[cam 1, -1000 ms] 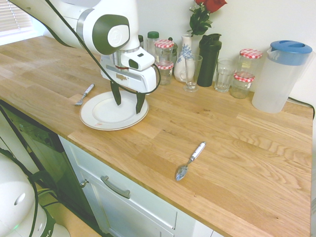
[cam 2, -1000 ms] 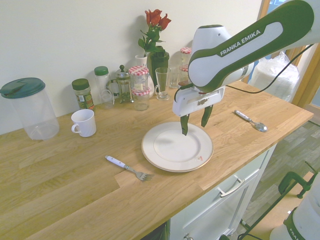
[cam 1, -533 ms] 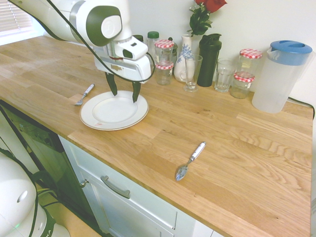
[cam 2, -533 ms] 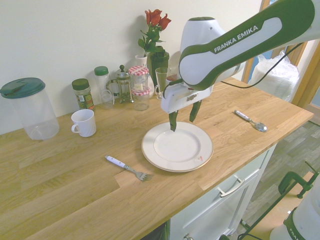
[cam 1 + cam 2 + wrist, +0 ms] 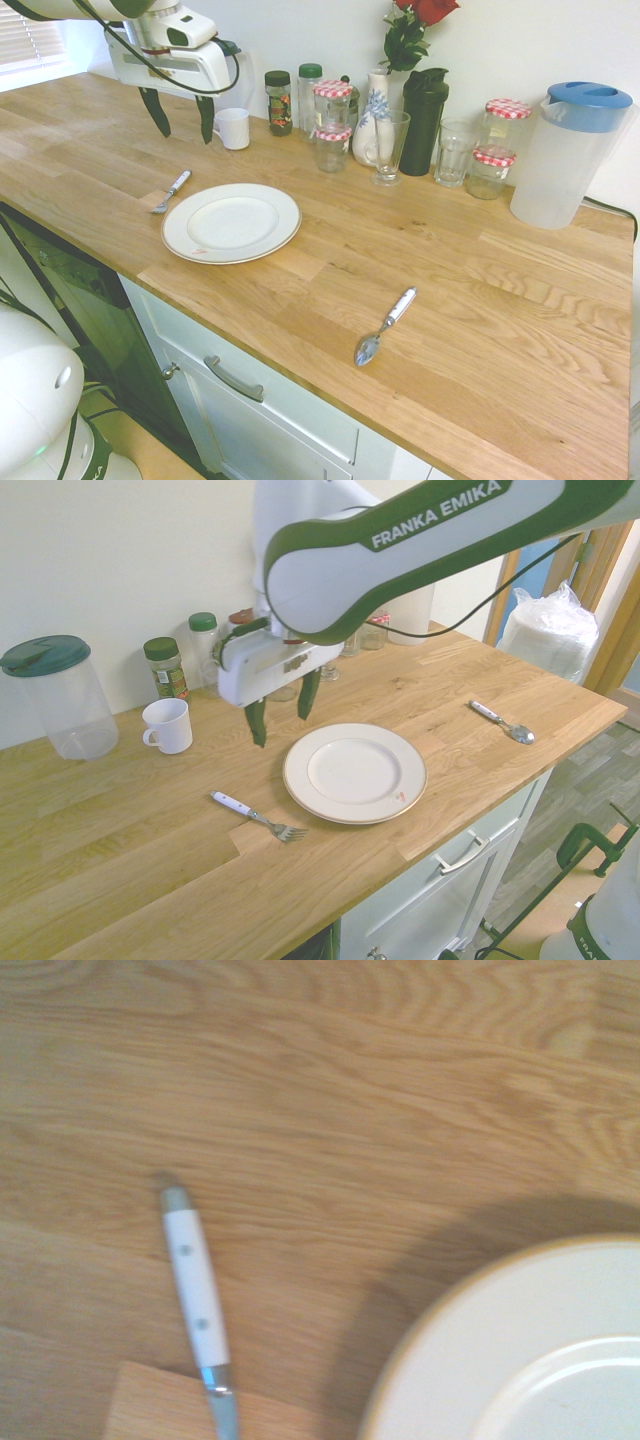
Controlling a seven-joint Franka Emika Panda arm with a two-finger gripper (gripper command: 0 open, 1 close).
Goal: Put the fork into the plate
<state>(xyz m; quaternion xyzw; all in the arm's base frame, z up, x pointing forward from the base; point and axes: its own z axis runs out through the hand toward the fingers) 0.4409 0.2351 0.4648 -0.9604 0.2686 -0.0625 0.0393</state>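
Next, my gripper grabs the fork by its white handle, since the fork's teeth lie on the counter beside the plate.
A small fork with a white handle lies flat on the wooden counter just beside the plate; its handle shows in the wrist view. The round white plate with a thin dark rim line is empty. My gripper hangs open in the air above the counter, behind the fork and off the plate's far edge, with nothing between its dark green fingers.
A white mug stands close to the gripper. Jars, glasses, a vase with roses and a dark bottle line the wall. A clear jug with a blue lid stands at one end. A white-handled spoon lies near the front edge.
The arm has swung away from above the plate toward the fork's side of the counter and risen a little. Its jaws stayed open. Fork, plate and spoon have not moved.
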